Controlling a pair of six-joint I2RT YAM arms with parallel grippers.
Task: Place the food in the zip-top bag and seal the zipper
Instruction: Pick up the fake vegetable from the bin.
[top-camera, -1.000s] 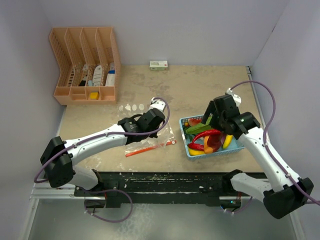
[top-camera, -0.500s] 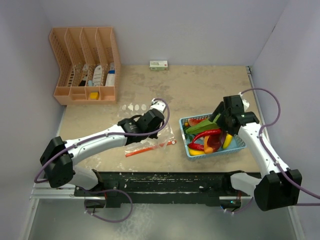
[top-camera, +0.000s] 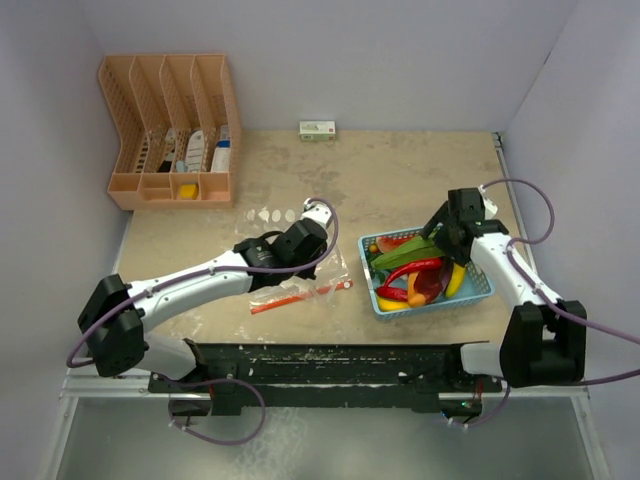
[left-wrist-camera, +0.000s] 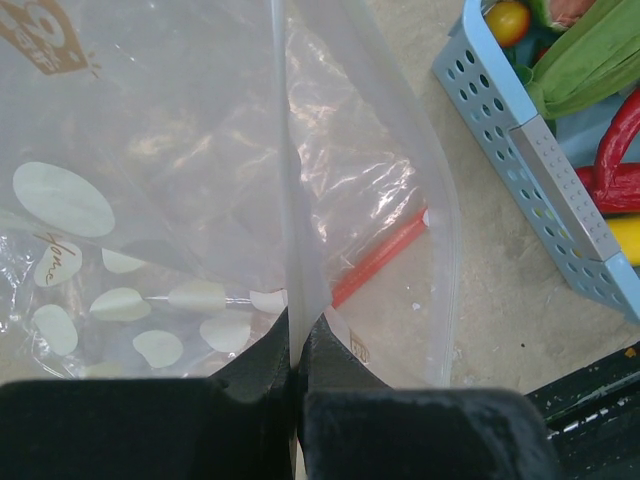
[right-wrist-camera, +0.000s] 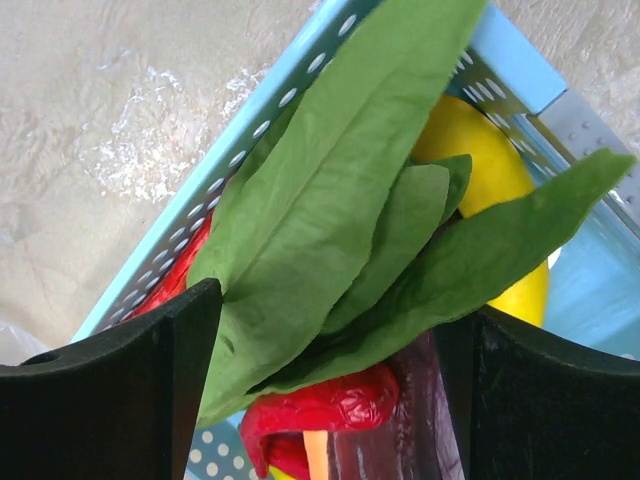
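Note:
Next, my right gripper takes hold of the green leafy piece across its leaves. That leaves the stalk end free to enter the zip-top bag.
My left gripper is shut on a raised fold of the clear, white-dotted zip-top bag. The bag's red-orange zipper lies on the table under it. The food sits in a light blue basket: green leafy pieces, red chili peppers and a yellow piece. My right gripper is open at the basket's far side. The leafy piece lies between its fingers, which stand apart from it.
An orange file organizer stands at the back left. A small white box rests against the back wall. A black rail runs along the table's near edge. Walls close in on both sides.
The right arm has drawn its elbow in from the right wall and brought its gripper down over the greens in the basket. The left arm and the bag have stayed put.

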